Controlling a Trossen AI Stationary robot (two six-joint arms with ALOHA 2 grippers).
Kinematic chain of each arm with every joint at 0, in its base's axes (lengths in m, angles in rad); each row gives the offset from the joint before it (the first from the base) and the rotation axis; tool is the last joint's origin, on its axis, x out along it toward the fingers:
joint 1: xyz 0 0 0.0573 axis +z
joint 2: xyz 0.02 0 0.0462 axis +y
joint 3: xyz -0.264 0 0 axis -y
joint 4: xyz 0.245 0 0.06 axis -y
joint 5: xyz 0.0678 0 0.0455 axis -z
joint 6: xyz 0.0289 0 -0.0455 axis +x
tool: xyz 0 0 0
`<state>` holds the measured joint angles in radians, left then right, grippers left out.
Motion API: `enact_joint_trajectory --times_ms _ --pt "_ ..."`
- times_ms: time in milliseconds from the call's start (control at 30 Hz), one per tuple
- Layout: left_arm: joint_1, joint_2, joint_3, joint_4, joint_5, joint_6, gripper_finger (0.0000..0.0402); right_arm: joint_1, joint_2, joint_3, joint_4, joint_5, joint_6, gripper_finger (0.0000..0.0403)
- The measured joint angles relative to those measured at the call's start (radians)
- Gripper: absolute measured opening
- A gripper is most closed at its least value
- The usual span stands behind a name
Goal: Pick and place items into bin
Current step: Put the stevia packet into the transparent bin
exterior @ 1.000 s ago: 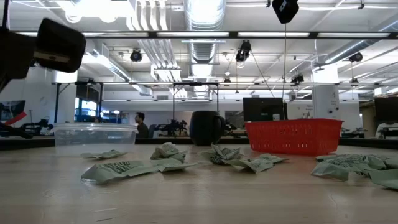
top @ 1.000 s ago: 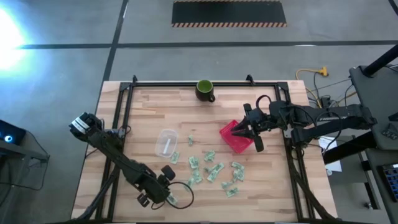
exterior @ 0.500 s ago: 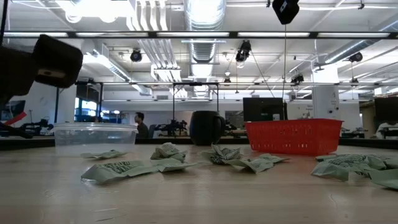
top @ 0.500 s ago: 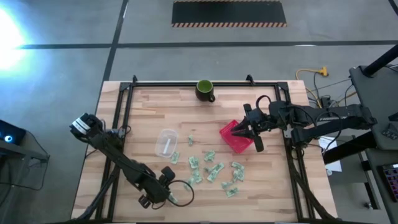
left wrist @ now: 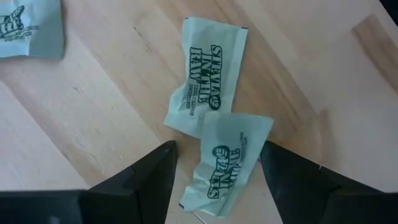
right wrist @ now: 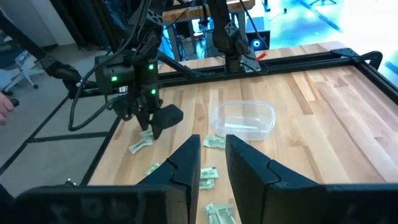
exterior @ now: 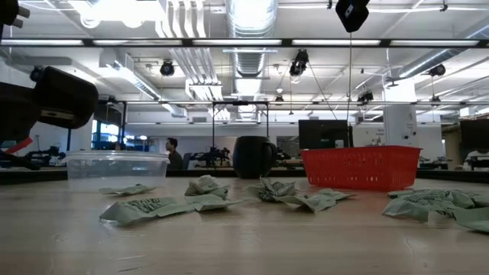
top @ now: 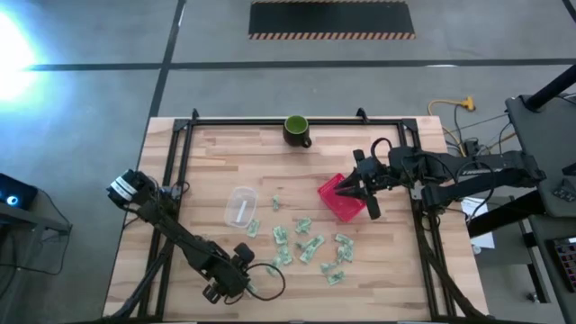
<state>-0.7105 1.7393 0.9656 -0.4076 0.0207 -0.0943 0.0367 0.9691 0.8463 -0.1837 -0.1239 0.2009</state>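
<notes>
The overlapping Stevia packet needs to go into the bin. My left gripper should pinch the packet across its printed middle (left wrist: 225,168) next.
Several pale green-and-white packets (top: 301,241) lie flat and scattered on the wooden table between the clear tub and the red bin (top: 335,203). My left gripper (top: 241,283) is low at the table's near edge, open. In the left wrist view my left gripper (left wrist: 217,149) has one finger on each side of a packet (left wrist: 227,160) that overlaps a second packet (left wrist: 208,81). I see no touch. My right gripper (top: 358,196) hovers over the red bin; my right gripper (right wrist: 213,146) stands open by a narrow gap with nothing between the fingers.
A clear plastic tub (top: 240,205) stands left of the packets, and a dark green mug (top: 296,130) stands near the far edge. A black frame (top: 270,121) runs along the table's far and side edges. A third packet (left wrist: 28,28) lies beside the left gripper. Bare wood lies left of the tub.
My left arm has sunk lower and its gripper has edged slightly toward the table's right along the near edge. The right arm, the bin and the packets have stayed where they were.
</notes>
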Motion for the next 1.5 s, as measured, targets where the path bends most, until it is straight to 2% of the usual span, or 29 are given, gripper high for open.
enact_joint_trajectory --times_ms 133,467,633,867,1067,1233,1500 --pt "0.002 -0.008 -0.007 0.007 -0.003 -0.059 0.0186 0.000 0.000 0.000 0.000 0.018 -0.004 0.0068" --pt "0.004 -0.011 -0.006 0.002 -0.013 -0.174 0.0056 0.000 0.000 0.000 0.000 0.020 -0.018 0.0068" --pt "0.003 -0.018 -0.006 -0.004 -0.018 -0.269 0.0012 0.000 0.000 -0.001 0.000 0.020 -0.020 0.0068" --pt "0.002 -0.047 0.016 -0.084 -0.064 -0.398 0.0005 0.000 0.000 -0.001 0.001 0.022 -0.035 0.0068" --pt "0.004 -0.111 0.026 -0.132 -0.127 -0.426 0.0006 0.000 0.000 -0.001 0.002 0.022 -0.049 0.0068" --pt "0.004 -0.186 0.058 -0.208 -0.267 -0.427 0.0006 0.000 0.000 -0.001 0.000 0.022 -0.049 0.0068" --pt "0.022 -0.289 0.094 -0.441 -0.637 -0.450 0.0006 0.000 0.000 -0.001 0.001 0.024 -0.048 0.0068"
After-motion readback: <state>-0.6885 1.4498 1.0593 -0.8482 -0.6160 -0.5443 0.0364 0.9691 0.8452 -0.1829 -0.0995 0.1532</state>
